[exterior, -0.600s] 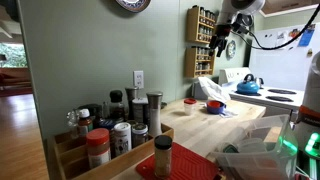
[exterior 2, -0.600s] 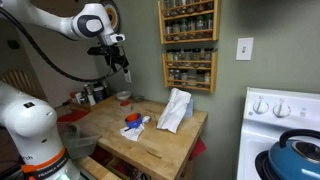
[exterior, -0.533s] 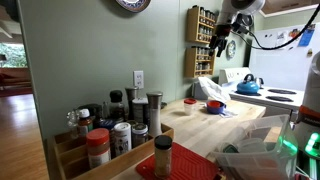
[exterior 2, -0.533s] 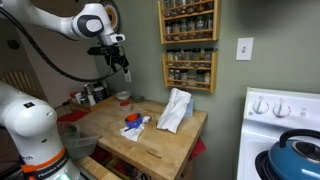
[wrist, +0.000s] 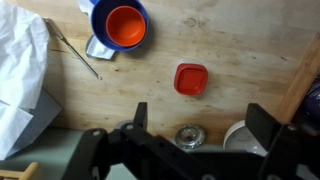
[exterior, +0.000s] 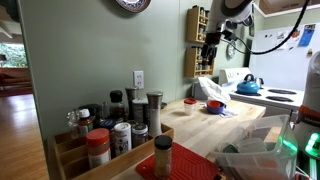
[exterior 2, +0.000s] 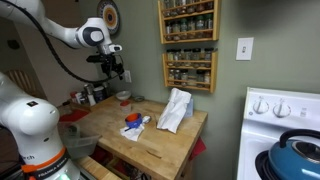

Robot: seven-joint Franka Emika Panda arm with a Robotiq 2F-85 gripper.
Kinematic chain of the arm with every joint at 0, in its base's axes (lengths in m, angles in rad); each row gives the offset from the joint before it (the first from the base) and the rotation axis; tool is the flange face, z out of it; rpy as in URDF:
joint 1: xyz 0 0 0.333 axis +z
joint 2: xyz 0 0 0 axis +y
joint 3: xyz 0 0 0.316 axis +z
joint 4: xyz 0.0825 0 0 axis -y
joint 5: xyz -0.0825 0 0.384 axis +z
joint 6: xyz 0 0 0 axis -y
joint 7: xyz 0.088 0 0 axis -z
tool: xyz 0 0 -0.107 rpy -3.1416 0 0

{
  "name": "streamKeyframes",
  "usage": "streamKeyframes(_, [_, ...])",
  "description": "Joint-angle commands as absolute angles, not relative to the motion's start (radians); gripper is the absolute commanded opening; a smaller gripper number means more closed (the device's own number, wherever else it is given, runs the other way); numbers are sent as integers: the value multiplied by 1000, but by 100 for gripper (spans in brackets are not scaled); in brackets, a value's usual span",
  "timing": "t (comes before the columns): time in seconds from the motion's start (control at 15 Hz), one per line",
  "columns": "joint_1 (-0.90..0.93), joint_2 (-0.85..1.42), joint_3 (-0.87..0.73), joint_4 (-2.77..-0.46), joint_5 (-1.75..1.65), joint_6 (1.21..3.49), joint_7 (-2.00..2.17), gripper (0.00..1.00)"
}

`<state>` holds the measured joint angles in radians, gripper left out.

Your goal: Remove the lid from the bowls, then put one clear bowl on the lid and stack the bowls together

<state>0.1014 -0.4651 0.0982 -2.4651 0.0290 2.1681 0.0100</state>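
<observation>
I need to pinch only the red lid's edge from above with my gripper, leaving the bowls unheld, to remove the lid and lay it flat for a bowl.
The red lid point(wrist: 191, 79) lies flat over the wooden table in the wrist view. In an exterior view it caps a small pale stack, the bowls point(exterior 2: 124, 100), near the table's far-left edge. The bowls also show as a small pale shape in an exterior view point(exterior: 190, 106). From above the lid hides them. My gripper point(wrist: 200, 112) is open and empty, its jaws spread wide, high above the lid. It shows in both exterior views point(exterior 2: 118, 73) point(exterior: 208, 55).
A blue bowl holding a smaller red bowl point(wrist: 124, 26) sits on the table point(wrist: 240, 50), beside a thin stick point(wrist: 75, 50) and a white cloth point(wrist: 20, 70). Jar tops point(wrist: 188, 135) stand at the table's edge by the wall. Spice racks point(exterior 2: 188, 45) hang above.
The arm has swung sideways and a little lower, toward the jars at the table's end. The gripper stays open. Nothing on the table has moved.
</observation>
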Motion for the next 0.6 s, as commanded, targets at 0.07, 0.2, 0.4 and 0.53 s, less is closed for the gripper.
streamKeyframes(0.07, [117, -233, 182, -2381, 8, 2212, 131, 100])
streamKeyframes(0.2, [116, -150, 200, -2351, -22, 2229, 175, 100])
streamKeyframes(0.4, [122, -50, 195, -2307, -55, 2253, 186, 100])
streamKeyframes(0.53, [126, 1, 189, -2283, -73, 2254, 180, 100])
